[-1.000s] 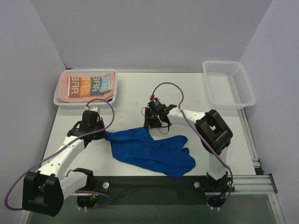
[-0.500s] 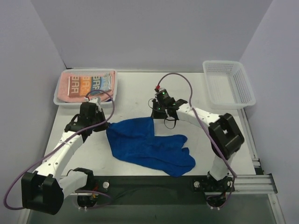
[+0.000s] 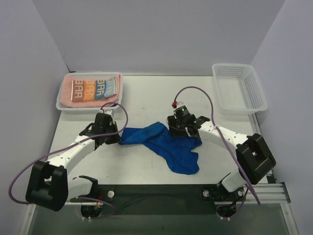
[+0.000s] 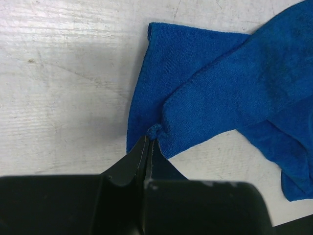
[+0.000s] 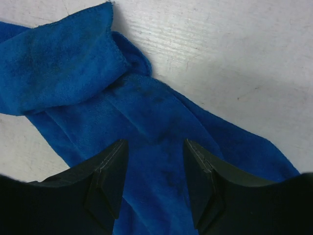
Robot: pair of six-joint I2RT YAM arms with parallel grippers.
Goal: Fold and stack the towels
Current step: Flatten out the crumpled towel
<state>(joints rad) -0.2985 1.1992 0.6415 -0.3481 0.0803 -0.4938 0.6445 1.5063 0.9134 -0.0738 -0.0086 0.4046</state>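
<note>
My right gripper grabs the royal-blue towel's corner at the folded-over flap's tip (image 3: 159,123) (image 5: 109,6) next, so both grippers spread the towel's edge for folding.
The royal-blue towel (image 3: 164,142) lies rumpled in the middle of the table, partly folded over itself. My left gripper (image 3: 117,138) is shut on its left corner (image 4: 154,131), pinching the cloth low over the table. My right gripper (image 3: 181,128) is open just above the towel's right part (image 5: 151,122), nothing between its fingers (image 5: 108,171). The brown, orange and blue "BAA" towel (image 3: 95,88) lies folded on the salmon-pink towel (image 3: 66,87) in the far-left basket.
A white mesh basket (image 3: 59,105) at the far left holds the two folded towels. Another white mesh basket (image 3: 239,88) stands at the far right. Purple cables loop over both arms. The dark rail runs along the near edge.
Both arms moved right. The right gripper let go of the towel's corner and stands open over it. The spread towel has been pulled into a narrower, bunched shape.
</note>
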